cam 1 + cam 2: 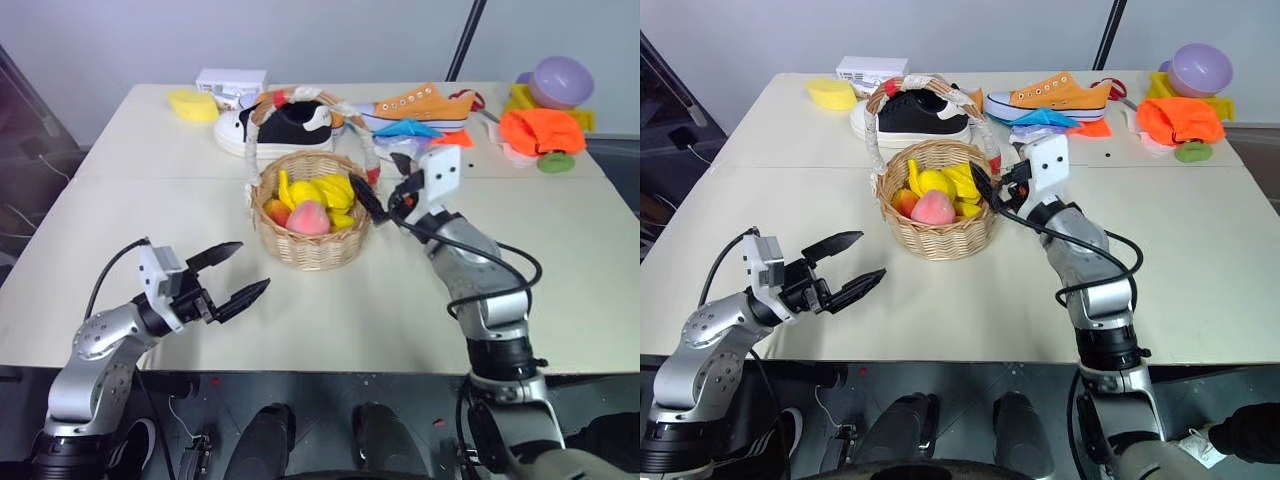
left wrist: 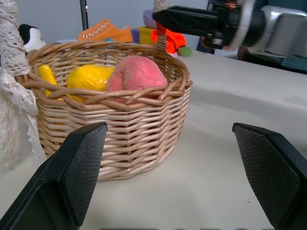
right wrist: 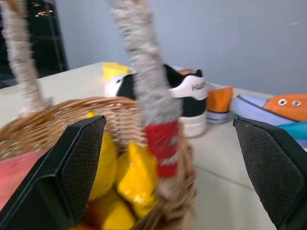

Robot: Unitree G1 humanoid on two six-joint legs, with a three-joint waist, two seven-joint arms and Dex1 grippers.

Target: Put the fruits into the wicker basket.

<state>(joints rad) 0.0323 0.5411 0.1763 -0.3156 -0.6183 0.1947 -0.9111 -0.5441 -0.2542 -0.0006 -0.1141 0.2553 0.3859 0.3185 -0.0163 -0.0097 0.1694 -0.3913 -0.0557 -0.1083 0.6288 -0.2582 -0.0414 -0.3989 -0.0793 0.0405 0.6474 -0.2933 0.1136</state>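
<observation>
My right gripper closes on the wicker basket now, since fingers stand either side of the handle's red end (image 3: 162, 148) above the basket's rim (image 3: 93, 101). Closing now would catch it.
The wicker basket (image 1: 312, 248) stands mid-table, its white-wrapped handle (image 3: 146, 72) arching over it. Inside lie a pale pink peach (image 1: 310, 217), a smaller reddish fruit (image 1: 275, 211) partly hidden beside it, and yellow toy fruits (image 1: 325, 190). My right gripper (image 1: 377, 178) is open and empty at the basket's right rim, its fingers either side of the handle's red end (image 3: 163, 143). Near the table's front left, my left gripper (image 1: 254, 265) is open and empty, pointing at the basket (image 2: 120, 129) from a short distance away.
Behind the basket lie a black-and-white shoe (image 1: 285, 125), an orange shoe (image 1: 420, 105) and blue wrapping (image 1: 408, 128). An orange cloth heap (image 1: 540, 130) and purple bowl (image 1: 562, 80) sit far right. A yellow sponge (image 1: 192, 104) and white box (image 1: 230, 82) sit far left.
</observation>
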